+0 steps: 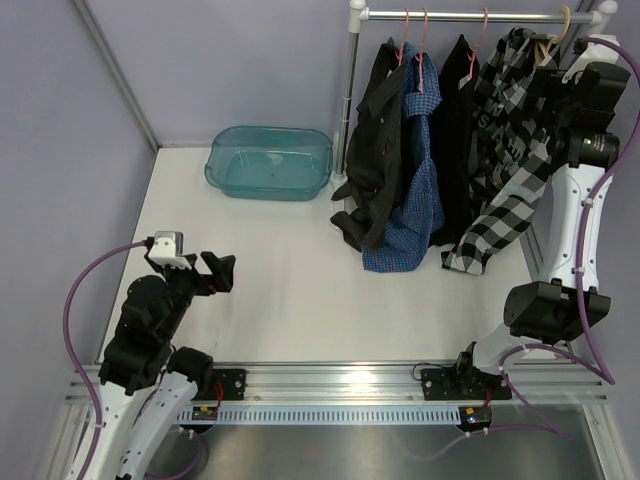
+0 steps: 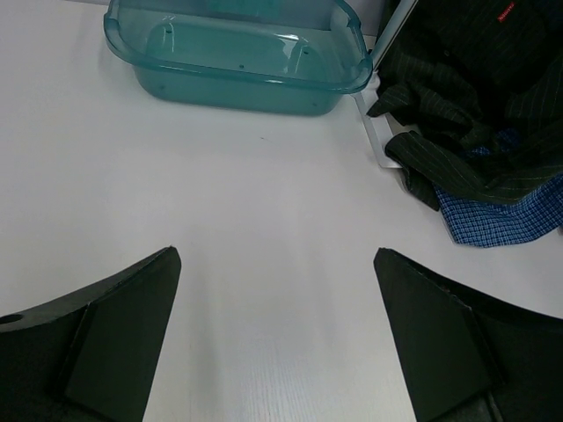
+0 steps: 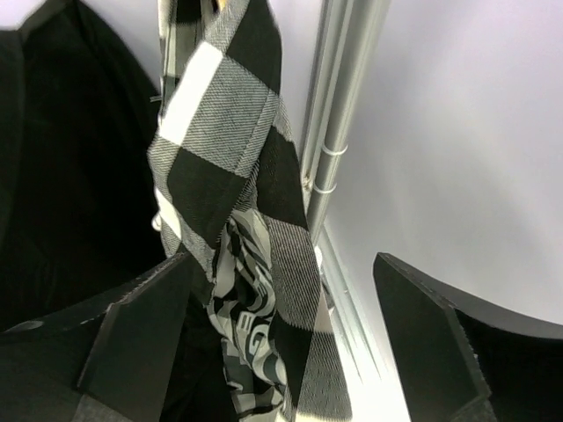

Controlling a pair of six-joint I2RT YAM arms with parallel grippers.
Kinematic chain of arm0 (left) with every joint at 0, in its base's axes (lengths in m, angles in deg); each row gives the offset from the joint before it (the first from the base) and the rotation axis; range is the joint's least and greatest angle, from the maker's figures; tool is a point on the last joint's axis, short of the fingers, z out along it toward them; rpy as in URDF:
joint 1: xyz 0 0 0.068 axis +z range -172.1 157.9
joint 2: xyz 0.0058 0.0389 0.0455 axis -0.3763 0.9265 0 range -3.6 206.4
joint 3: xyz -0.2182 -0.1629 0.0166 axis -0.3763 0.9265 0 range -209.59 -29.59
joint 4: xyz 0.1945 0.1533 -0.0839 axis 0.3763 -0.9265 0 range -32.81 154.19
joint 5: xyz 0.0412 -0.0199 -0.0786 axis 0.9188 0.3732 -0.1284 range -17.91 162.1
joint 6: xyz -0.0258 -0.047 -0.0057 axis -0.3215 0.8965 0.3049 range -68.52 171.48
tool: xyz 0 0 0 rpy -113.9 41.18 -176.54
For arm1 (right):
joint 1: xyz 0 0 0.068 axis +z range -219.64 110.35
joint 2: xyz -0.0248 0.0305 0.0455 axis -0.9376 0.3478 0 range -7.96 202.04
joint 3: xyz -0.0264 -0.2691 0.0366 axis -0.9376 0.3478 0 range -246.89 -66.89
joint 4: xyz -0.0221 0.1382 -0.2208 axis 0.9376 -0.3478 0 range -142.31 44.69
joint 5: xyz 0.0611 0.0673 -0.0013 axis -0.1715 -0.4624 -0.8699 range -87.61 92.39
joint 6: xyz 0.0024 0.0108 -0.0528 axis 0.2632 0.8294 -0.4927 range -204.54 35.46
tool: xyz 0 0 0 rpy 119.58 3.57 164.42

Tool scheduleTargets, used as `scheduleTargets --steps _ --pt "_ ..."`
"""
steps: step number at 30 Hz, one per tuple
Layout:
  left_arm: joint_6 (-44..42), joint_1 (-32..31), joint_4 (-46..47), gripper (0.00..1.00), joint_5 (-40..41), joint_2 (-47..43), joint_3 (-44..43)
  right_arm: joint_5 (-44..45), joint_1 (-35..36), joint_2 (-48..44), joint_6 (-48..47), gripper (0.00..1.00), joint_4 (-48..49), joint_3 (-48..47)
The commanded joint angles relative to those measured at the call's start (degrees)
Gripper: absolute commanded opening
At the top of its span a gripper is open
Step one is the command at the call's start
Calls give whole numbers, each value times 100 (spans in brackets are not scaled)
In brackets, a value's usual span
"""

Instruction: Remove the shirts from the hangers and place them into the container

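Next, my right gripper grips the check shirt [image 1: 510,150] by the fold below its wooden hanger, leaving the hanger [image 1: 563,27] free for my left gripper to remove.
Several shirts hang on a rail: a black one [image 1: 375,150], a blue fine-check one [image 1: 415,190], another black one [image 1: 458,140] and a big black-and-white check shirt [image 1: 510,150]. Pink hangers [image 1: 405,40] and a wooden hanger [image 1: 560,35] hook over the rail. The teal container [image 1: 268,162] stands empty at the back left. My right gripper [image 3: 280,259] is raised beside the check shirt [image 3: 229,158], open, with a fold of that cloth hanging between its fingers, close to the left one. My left gripper [image 1: 222,272] hovers low over the table, open and holding nothing, facing the container [image 2: 237,61].
The metal clothes rail [image 1: 480,16] stands on posts [image 1: 352,80]; its right upright [image 3: 339,132] rises just behind the check shirt, near the wall. The rail's base foot [image 2: 374,132] lies on the table by the shirt tails [image 2: 475,158]. Walls close in on the left and the back.
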Motion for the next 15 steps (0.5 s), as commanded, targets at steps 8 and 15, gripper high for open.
scheduleTargets --steps 8,15 --pt "25 -36 239 99 103 -45 14 -1067 -123 142 -264 73 208 88" --pt "25 -36 213 99 130 -45 14 -1138 -123 283 -326 59 147 -8"
